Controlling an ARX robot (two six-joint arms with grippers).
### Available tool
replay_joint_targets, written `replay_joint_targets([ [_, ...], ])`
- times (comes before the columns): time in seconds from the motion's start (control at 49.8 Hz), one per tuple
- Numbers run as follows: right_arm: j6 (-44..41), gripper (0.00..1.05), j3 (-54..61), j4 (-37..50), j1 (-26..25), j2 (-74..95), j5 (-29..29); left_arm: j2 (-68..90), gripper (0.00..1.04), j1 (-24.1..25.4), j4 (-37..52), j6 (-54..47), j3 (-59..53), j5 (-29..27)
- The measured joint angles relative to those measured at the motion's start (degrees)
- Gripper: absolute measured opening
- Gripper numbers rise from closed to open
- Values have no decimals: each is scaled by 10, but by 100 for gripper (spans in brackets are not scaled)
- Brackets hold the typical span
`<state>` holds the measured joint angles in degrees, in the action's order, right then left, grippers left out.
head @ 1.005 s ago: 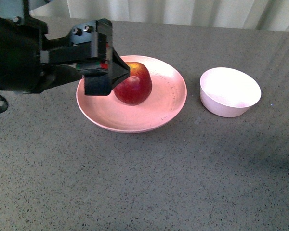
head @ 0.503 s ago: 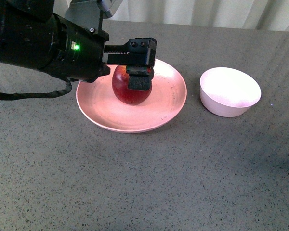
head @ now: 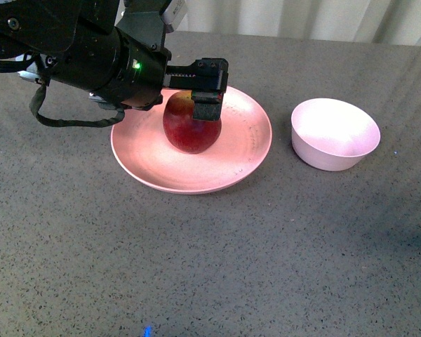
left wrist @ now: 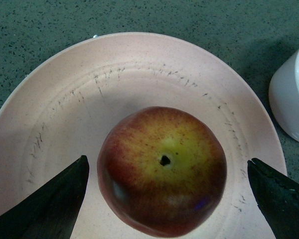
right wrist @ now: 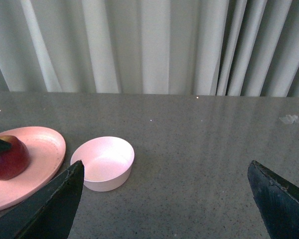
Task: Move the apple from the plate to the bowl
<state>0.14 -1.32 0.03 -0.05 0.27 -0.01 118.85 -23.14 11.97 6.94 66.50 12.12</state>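
Observation:
The robot's left gripper next needs to take hold of the dark-red apple (head: 188, 132) by its round sides, to move it from the plate into the pale pink bowl (head: 335, 133).
The dark-red apple (head: 188, 132) sits on the wide pink plate (head: 247, 140) left of centre. My left gripper (head: 198, 104) is open and straddles the apple from above; one black finger (head: 208, 109) shows in front of it, the other is hidden. In the left wrist view the apple (left wrist: 162, 172) lies between the two fingers (left wrist: 55, 209), with a gap on each side, on the plate (left wrist: 139, 69). The pale pink bowl (head: 335, 133) stands empty to the plate's right. My right gripper (right wrist: 165, 167) is open and empty over bare table; it does not show in the front view.
The right wrist view shows the bowl (right wrist: 103, 162), the plate (right wrist: 37, 147) and the apple (right wrist: 7, 159) on the grey speckled table (right wrist: 199, 144), with a pale curtain (right wrist: 149, 45) behind. The bowl's edge (left wrist: 291, 99) shows in the left wrist view.
My left arm has swung from the plate's left side to over the apple, its open fingers now either side of it. The apple, plate and bowl have not moved.

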Motion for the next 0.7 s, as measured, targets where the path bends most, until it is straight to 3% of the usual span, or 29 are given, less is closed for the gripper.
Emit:
replay_joint_targets([
  [0.362,0,96,0,0,0,0,0,29,96,-7,-7,-8,22,-14],
  [0.482,0,96,0,0,0,0,0,33,79,-12,-8,-14,26,-23],
  [0.704,0,96,0,0,0,0,0,31,74,-15,-14,-13,31,-27],
])
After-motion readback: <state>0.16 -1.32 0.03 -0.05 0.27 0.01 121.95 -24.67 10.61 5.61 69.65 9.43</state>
